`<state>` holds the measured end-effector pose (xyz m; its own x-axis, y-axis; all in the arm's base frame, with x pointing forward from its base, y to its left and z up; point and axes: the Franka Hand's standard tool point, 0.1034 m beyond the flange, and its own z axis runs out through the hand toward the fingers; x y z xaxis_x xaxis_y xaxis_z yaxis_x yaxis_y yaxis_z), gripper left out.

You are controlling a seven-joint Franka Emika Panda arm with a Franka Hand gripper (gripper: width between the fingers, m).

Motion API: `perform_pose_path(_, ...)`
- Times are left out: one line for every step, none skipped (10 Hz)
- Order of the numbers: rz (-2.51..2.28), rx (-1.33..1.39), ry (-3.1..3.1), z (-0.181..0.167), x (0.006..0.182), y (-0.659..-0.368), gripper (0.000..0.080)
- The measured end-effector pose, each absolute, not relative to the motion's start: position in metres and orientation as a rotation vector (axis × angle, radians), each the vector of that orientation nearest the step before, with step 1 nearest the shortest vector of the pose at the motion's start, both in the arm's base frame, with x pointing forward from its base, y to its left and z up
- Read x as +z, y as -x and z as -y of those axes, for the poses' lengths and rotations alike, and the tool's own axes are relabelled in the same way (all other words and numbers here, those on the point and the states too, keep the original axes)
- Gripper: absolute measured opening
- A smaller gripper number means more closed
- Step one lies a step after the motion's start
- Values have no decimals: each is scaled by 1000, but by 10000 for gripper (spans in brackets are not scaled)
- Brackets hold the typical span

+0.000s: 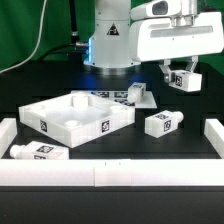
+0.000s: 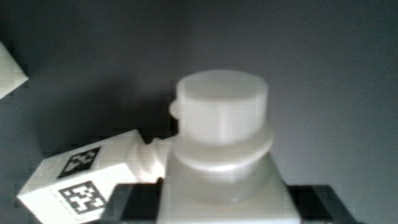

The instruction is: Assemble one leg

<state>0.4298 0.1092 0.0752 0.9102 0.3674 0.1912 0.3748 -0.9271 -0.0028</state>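
The white leg hangs above the black table in the exterior view and would fall if I opened now, so my gripper should keep holding it and lower it about 5 cm first, then let go.
My gripper is shut on a white tagged leg and holds it in the air above the black table, toward the exterior view's right. In the wrist view the held leg stands upright between the dark fingers, its round end pointing toward the camera. A second leg lies on the table below and shows in the wrist view. A third leg lies at the front left. A fourth leg lies behind the white tabletop.
The tray-like tabletop sits left of centre. The marker board lies behind it by the arm's base. White rails line the table's front and sides. A white edge shows at the wrist view's border.
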Motion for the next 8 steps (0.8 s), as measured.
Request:
perform_pose_path(561, -308, 3032, -112, 72, -426, 285)
perform_pose_path(567, -298, 3026, -120, 57, -407, 285)
perform_pose_path(592, -289, 3018, -129, 44, -395, 285)
perform_pose_path(594, -295, 3013, -137, 36, -390, 285)
perform_pose_path(600, -285, 3011, -140, 26, -384, 285)
perform_pose_path(600, -272, 3013, -139, 22, -381, 285)
perform_pose_path(605, -274, 3012, -139, 23, -382, 285)
perform_pose_path(606, -270, 3012, -139, 22, -382, 285)
